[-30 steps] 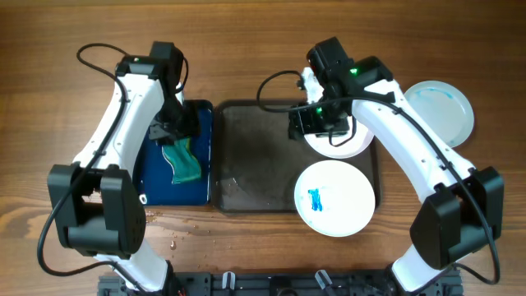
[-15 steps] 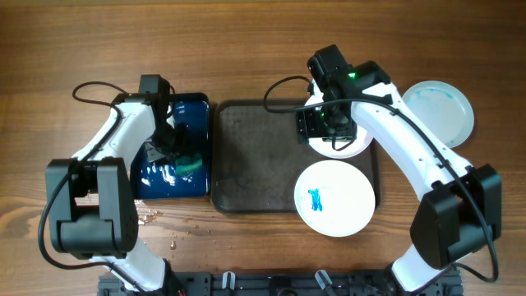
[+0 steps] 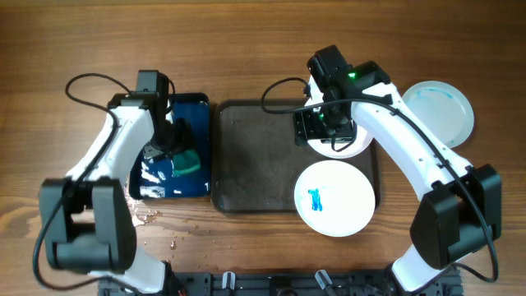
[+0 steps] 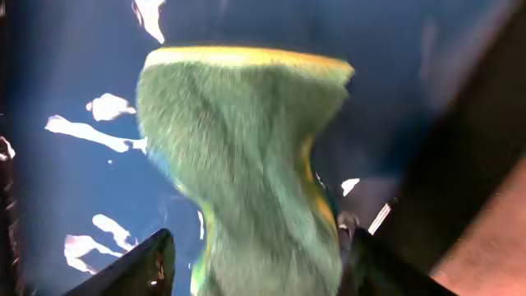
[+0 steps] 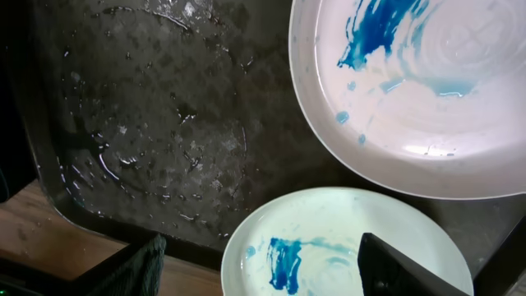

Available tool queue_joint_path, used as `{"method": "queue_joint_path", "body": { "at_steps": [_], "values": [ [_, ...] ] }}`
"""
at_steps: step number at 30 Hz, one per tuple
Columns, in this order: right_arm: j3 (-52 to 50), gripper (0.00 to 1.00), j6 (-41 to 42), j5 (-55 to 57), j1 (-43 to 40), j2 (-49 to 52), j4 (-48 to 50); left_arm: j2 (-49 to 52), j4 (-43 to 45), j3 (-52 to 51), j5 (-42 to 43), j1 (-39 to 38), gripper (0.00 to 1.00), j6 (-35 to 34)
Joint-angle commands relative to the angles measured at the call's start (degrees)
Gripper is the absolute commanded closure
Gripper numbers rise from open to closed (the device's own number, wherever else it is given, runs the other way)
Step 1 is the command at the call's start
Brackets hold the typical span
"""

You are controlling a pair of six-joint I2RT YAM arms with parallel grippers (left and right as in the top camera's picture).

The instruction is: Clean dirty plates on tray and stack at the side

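Note:
My left gripper grabs the green sponge (image 4: 246, 164) across its narrow middle next, leaving the sponge's wide end free to scrub.
The dark grey tray (image 3: 255, 156) holds two white plates. The near plate (image 3: 334, 197) has a blue smear at its centre. The far plate (image 3: 339, 144) is partly hidden under my right gripper (image 3: 327, 123), which hovers open and empty above it. The right wrist view shows both the far plate (image 5: 411, 90) and the near plate (image 5: 345, 247) smeared blue, with the gripper (image 5: 259, 263) open over the tray's wet floor (image 5: 164, 123). A third plate (image 3: 440, 111) with faint blue traces lies on the table at the right. My left gripper (image 3: 175, 148) is open around a green sponge (image 4: 246, 164).
The green sponge (image 3: 188, 161) lies in a smaller dark blue tray (image 3: 160, 177) with water in it, left of the grey tray. Water drops lie on the wooden table (image 3: 156, 218) in front of it. Cables arc above both arms.
My left gripper has lowered the hanging sponge into the blue tray and opened around it. My right gripper has barely moved over the far plate.

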Motion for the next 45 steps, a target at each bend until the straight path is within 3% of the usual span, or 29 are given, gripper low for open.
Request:
{"method": "queue_joint_path", "body": {
  "at_steps": [1, 3, 6, 9, 10, 11, 12, 14, 15, 16, 20, 28, 29, 32, 33, 45],
  "values": [
    [-0.59, 0.25, -1.18, -0.98, -0.17, 0.74, -0.44, 4.92, 2.12, -0.07, -1.16, 0.13, 0.4, -0.11],
    [-0.59, 0.36, -1.2, -0.96, -0.17, 0.74, -0.5, 6.1, 3.15, -0.07, -1.16, 0.13, 0.56, -0.13],
    [-0.59, 0.4, -1.18, -0.94, -0.2, 0.74, -0.5, 6.25, 4.33, -0.07, -1.2, 0.17, 0.96, -1.7],
    [-0.59, 0.4, -1.11, 0.17, -0.2, 0.74, -0.42, 6.25, 4.57, -0.07, -1.42, 0.15, 0.96, -2.71],
    [-0.59, 0.46, -0.09, 4.57, -0.33, 0.74, -0.13, 6.25, 4.57, -0.04, -1.44, 0.15, 0.96, -2.71],
    [-0.59, 0.67, 0.5, 7.34, -1.53, 0.74, 0.96, 6.25, 4.57, -0.04, -1.44, 0.17, 0.96, -2.71],
    [-0.59, 0.65, 0.48, 7.28, -4.7, 0.74, 2.29, 6.25, 4.5, -0.04, -1.44, 0.15, 0.96, -2.69],
    [-0.59, 0.45, 0.15, 6.8, -9.09, 0.79, 2.84, 6.25, 4.42, -0.07, -1.44, 0.15, 0.96, -2.69],
    [-0.59, 0.3, -1.03, 5.38, -11.89, 0.92, 2.86, 6.25, 4.42, -0.04, -1.44, 0.15, 0.96, -2.71],
    [-0.59, 0.27, -2.64, 3.45, -14.93, 1.4, 2.64, 6.25, 4.42, -0.04, -1.44, 0.17, 0.96, -2.69],
    [-1.68, 0.26, -4.13, 2.54, -20.85, 5.31, 2.97, 6.25, 4.37, -0.07, -1.42, 0.15, 0.96, -2.69],
    [-4.28, 0.27, -3.48, 2.56, -21.2, 15.67, 6.99, 6.25, 4.33, -0.07, -1.42, 0.15, 0.96, -2.69],
    [-4.28, 0.38, -3.28, 2.56, -21.2, 15.93, 7.58, 6.25, 4.22, -0.04, -1.42, 0.15, 0.96, -2.69],
    [-4.28, 0.87, -3.28, 2.56, -21.2, 15.93, 7.76, 6.25, 4.13, -0.07, -1.42, 0.15, 0.96, -2.69],
    [-4.28, 0.96, -3.28, 2.56, -21.11, 15.93, 7.74, 6.25, 4.15, -0.04, -1.42, 0.15, 0.96, -2.69],
    [-4.28, 0.96, -4.33, -1.4, -11.63, 15.93, 10.16, -0.59, 3.26, -0.04, -0.02, 0.15, 0.96, -2.73]
  ]
}}
